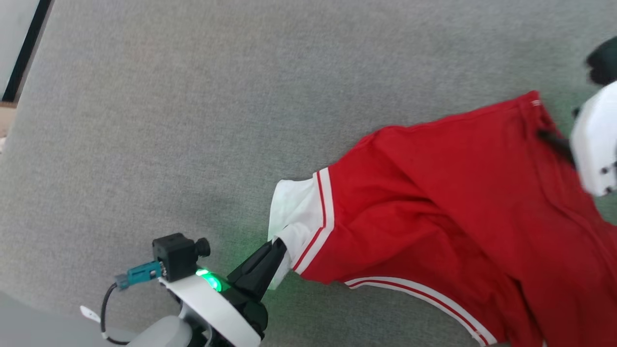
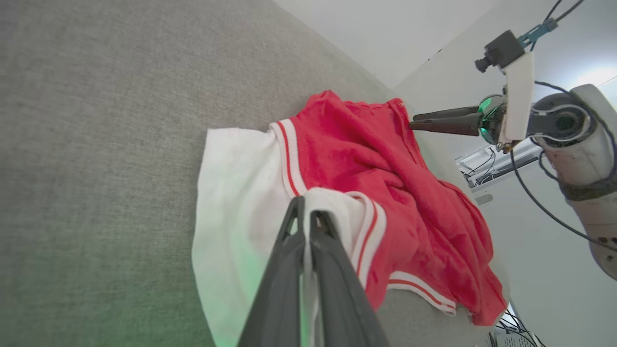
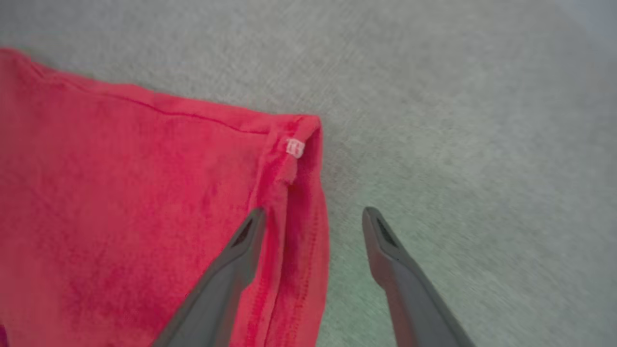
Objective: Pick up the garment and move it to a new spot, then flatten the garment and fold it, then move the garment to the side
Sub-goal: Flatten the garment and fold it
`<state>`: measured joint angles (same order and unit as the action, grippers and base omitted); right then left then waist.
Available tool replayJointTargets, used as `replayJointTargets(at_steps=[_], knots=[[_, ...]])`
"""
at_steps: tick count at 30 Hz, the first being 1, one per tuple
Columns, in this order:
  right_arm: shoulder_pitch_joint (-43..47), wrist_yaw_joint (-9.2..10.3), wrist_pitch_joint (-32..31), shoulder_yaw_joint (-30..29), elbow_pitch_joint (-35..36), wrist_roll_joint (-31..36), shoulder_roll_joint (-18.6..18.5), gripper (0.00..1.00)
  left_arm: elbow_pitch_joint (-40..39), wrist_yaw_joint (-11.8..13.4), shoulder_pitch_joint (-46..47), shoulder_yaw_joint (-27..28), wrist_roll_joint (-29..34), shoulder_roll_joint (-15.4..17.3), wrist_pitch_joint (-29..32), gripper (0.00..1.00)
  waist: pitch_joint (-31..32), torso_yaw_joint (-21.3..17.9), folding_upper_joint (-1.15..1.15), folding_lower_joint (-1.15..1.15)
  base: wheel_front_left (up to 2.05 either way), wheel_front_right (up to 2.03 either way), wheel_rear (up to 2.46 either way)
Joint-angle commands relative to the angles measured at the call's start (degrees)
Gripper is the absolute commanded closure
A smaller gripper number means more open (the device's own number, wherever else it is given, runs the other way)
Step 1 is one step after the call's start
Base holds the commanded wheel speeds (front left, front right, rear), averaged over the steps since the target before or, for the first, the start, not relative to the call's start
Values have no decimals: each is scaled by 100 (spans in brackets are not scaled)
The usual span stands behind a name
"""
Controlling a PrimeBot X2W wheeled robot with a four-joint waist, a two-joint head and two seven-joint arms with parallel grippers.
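Note:
My right gripper grabs its bunched hem corner [image 1: 533,101] next, to help spread the red shirt [image 1: 451,191] flat for folding.
The garment [image 1: 434,207] is a bright red shirt, spread loosely and wrinkled over the right of a grey cloth surface [image 1: 193,120]. Its white sleeve end [image 1: 299,212] with red-and-white stripe trim points left. My left gripper [image 1: 278,246] is shut on that sleeve end. In the left wrist view its closed fingers [image 2: 294,250] pinch a fold of the white cloth [image 2: 332,202]. My right gripper [image 3: 313,212] is open just above the garment's far corner [image 3: 299,144], which bears a small tag. One finger is over red cloth [image 3: 120,193], the other over grey surface. It also shows as the right gripper [image 1: 549,140] at the right edge of the head view.
The grey surface [image 2: 96,144] stretches wide to the left and far side of the garment. Its edge runs along a dark strip [image 1: 24,53] at the top left. Behind the right arm [image 2: 573,130] in the left wrist view are pale walls and cables [image 2: 535,193].

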<state>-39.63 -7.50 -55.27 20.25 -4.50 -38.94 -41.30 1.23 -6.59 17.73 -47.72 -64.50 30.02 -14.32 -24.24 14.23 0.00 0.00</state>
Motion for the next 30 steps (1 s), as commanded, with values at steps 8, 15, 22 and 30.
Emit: replayJointTargets(at_steps=[8,15,22,30], knots=[[-309,0,161,1607,-706,-385,-175,73,300,-90,272,-59,-10,-204,-54,100,-180,142,0,0,0,0,0],[-697,2,1167,1664,-1122,-726,-12,100,598,-96,344,-38,-180,-212,-82,100,110,45,0,0,0,0,0],[-762,2,2363,1130,-1793,-951,262,100,847,-97,445,123,-392,-73,-92,100,567,-145,0,0,0,0,0],[-1249,2,3219,237,-2578,-1008,556,100,1182,-98,1897,554,-1225,75,189,100,794,-504,0,0,0,0,0]])
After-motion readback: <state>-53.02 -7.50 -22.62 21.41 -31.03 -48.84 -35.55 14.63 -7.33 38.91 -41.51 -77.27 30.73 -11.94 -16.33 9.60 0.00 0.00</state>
